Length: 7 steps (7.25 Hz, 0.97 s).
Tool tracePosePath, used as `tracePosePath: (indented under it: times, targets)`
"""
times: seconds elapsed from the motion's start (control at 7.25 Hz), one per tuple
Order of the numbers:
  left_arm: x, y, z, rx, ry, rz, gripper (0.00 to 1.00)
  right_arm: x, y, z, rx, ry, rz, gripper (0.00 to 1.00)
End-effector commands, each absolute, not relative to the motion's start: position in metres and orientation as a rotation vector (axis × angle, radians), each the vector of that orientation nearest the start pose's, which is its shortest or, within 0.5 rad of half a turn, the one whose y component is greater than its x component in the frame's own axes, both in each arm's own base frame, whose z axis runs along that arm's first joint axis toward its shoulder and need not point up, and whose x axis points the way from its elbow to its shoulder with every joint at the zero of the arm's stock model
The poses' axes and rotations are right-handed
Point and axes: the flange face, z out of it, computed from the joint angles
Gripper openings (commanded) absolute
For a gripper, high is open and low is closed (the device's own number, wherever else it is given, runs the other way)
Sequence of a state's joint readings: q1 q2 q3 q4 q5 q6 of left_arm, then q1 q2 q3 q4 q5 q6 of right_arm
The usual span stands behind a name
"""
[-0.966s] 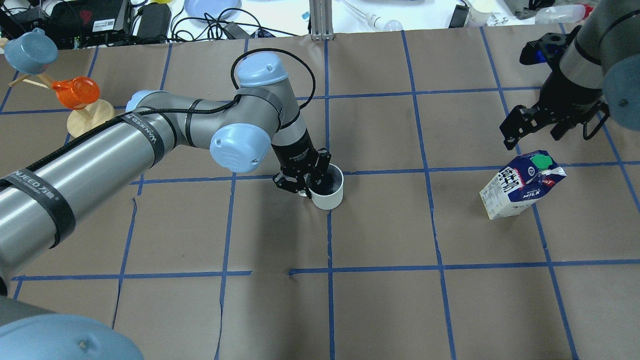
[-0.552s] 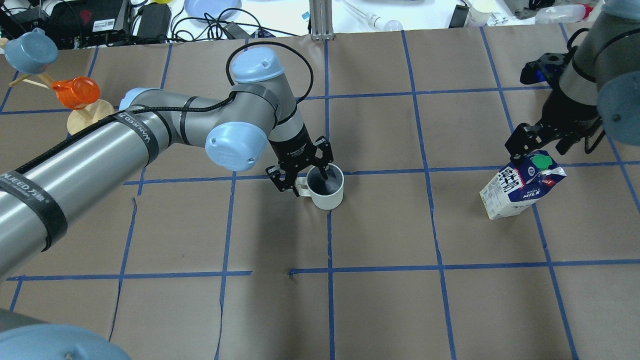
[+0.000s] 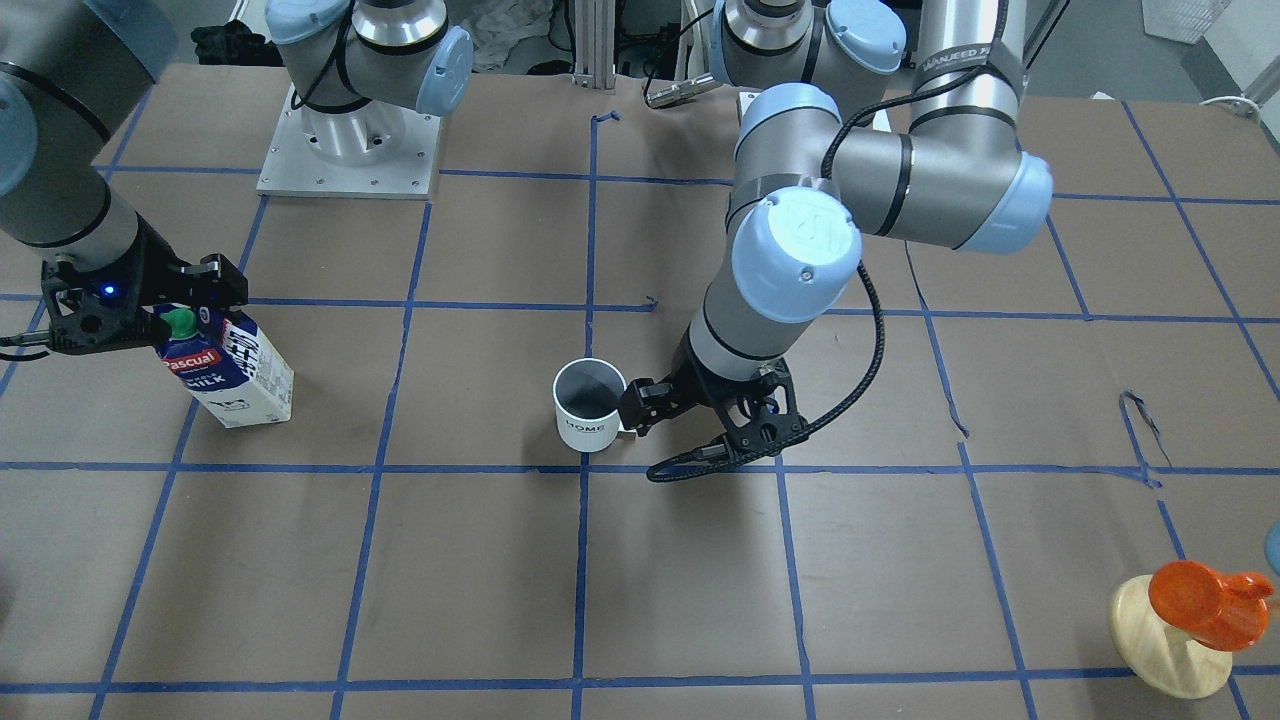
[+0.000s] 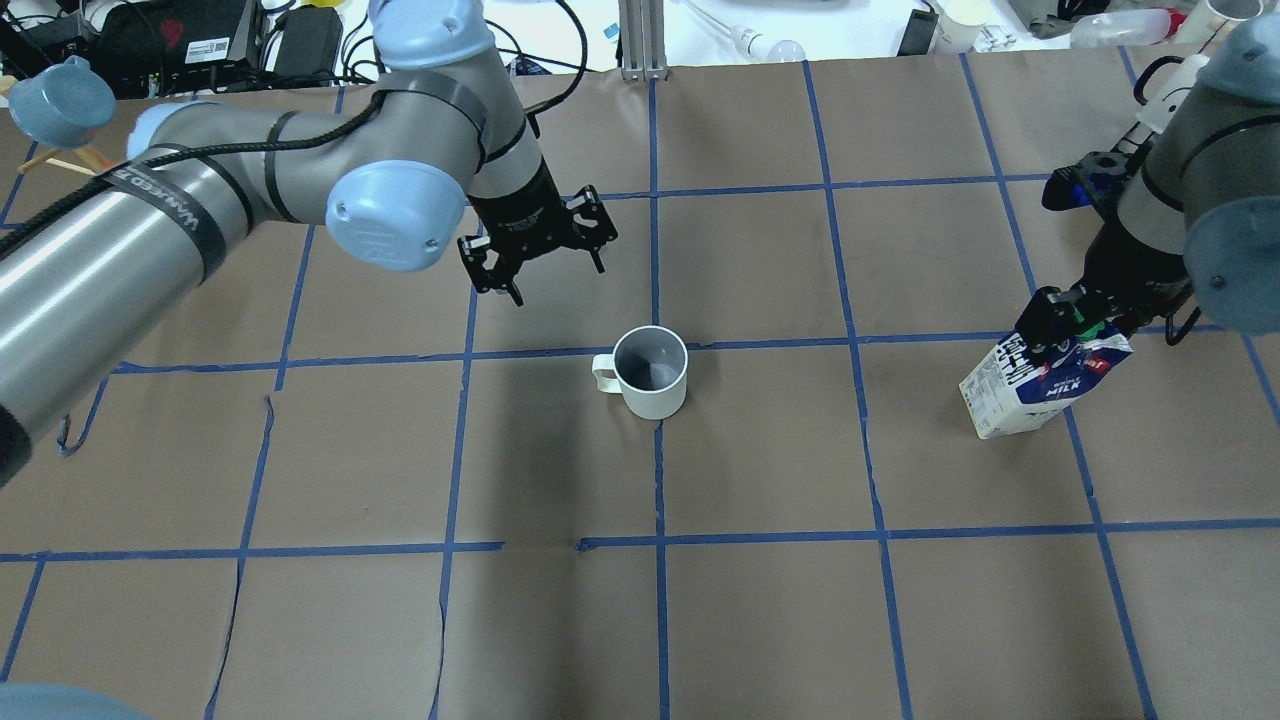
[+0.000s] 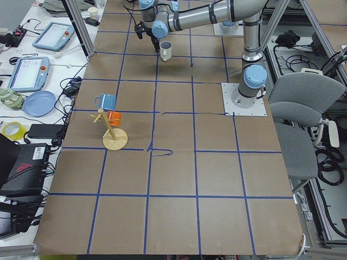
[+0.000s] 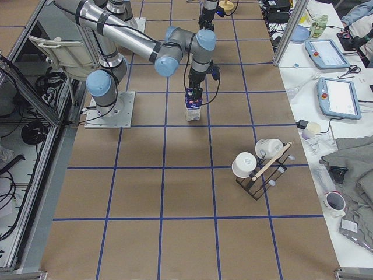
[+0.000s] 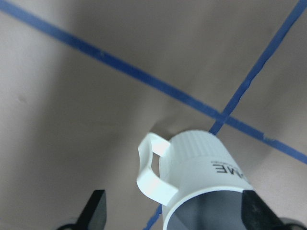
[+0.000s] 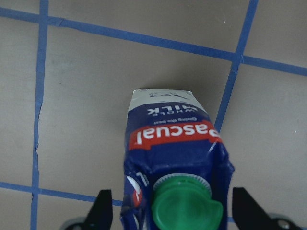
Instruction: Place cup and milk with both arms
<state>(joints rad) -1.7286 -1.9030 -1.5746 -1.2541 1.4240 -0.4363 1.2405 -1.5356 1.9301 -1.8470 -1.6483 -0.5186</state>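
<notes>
I will next grab the milk carton by its capped top [image 3: 180,322] with my right gripper, to place the milk beside the cup [image 3: 585,408].
The white cup [image 4: 650,372] with a dark grey inside stands upright near the table's middle, its handle toward the robot's left; it also shows in the front view [image 3: 590,405] and the left wrist view [image 7: 206,182]. My left gripper [image 4: 540,255] is open and empty, raised above and beyond the cup, apart from it. The blue and white milk carton [image 4: 1040,385] stands at the right, its green cap [image 8: 184,206] up. My right gripper [image 4: 1075,320] is open, and its fingers [image 8: 100,211] straddle the carton's gable top.
A wooden mug stand holds an orange mug [image 3: 1190,610] and a blue mug [image 4: 60,100] at the table's far left. A rack with white cups [image 6: 259,163] stands beyond the milk at the robot's right end. Cables and devices lie past the far edge [image 4: 300,40].
My left gripper opened off the cup's rim, rose and moved away to the far left; the cup stayed put. My right gripper came down over the milk carton's top.
</notes>
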Motion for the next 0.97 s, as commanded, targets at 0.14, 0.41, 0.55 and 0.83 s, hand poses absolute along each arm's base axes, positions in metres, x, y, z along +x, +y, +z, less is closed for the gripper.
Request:
tracePosePath:
  times: [0.14,0.41,0.55,0.83]
  targets:
    - [-0.129,-0.587,0.399,-0.296,3.264,-0.024,1.00,-0.031,-0.481,0.330,-0.286,3.141,0.201,0.37]
    - [-0.095,-0.569,0.426,-0.352,3.209,-0.026,1.00,-0.031,-0.482,0.331,-0.286,3.141,0.196,0.21]
    - [-0.072,-0.570,0.425,-0.410,3.197,-0.022,1.00,-0.032,-0.485,0.339,-0.281,3.150,0.172,0.19]
    - [-0.057,-0.564,0.436,-0.378,3.198,-0.042,1.00,-0.023,-0.503,0.367,-0.206,3.137,0.064,0.19]
